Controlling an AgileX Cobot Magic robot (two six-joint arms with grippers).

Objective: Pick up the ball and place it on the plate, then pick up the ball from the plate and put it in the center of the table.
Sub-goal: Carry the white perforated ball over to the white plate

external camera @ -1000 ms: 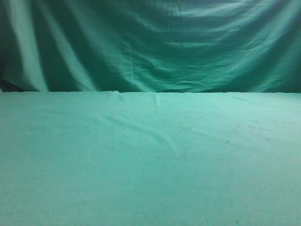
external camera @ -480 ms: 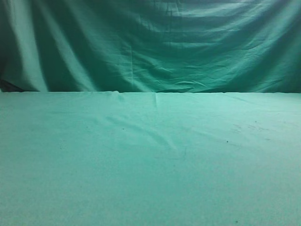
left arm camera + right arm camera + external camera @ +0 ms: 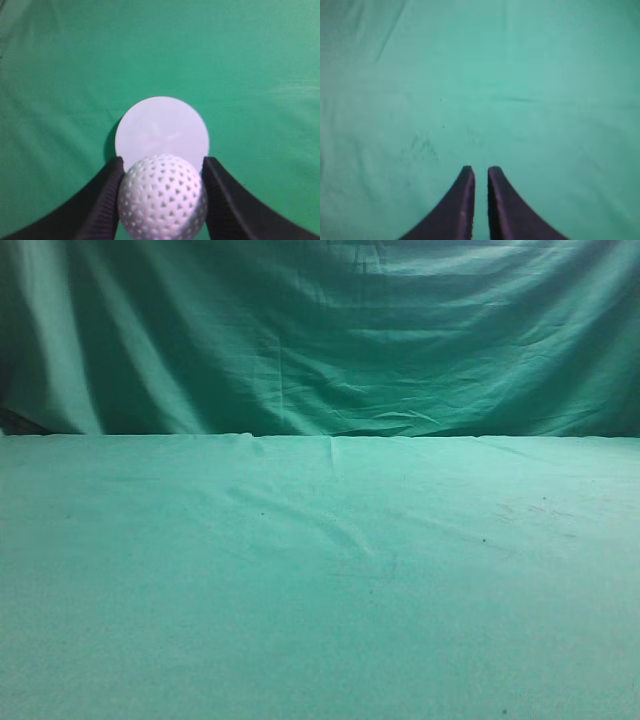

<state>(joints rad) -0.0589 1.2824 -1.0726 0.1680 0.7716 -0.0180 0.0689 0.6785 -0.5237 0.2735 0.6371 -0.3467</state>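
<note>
The white ball hangs high above the plate's near edge in the left wrist view, so my left gripper should keep holding the ball and lower it about 15 cm first, before letting go.
In the left wrist view my left gripper (image 3: 162,167) is shut on the white dimpled ball (image 3: 163,196), its two black fingers pressing the ball's sides. Just beyond the ball lies the round white plate (image 3: 162,127) on the green table (image 3: 260,75). The ball hangs above the plate's near edge. In the right wrist view my right gripper (image 3: 481,171) is shut and empty over bare green cloth (image 3: 520,90). The exterior view shows only the table (image 3: 320,620); ball, plate and both grippers are out of that view.
A draped green cloth backdrop (image 3: 320,340) hangs behind the table's far edge. The tablecloth has shallow wrinkles (image 3: 340,530) and a few small dark specks (image 3: 483,540).
</note>
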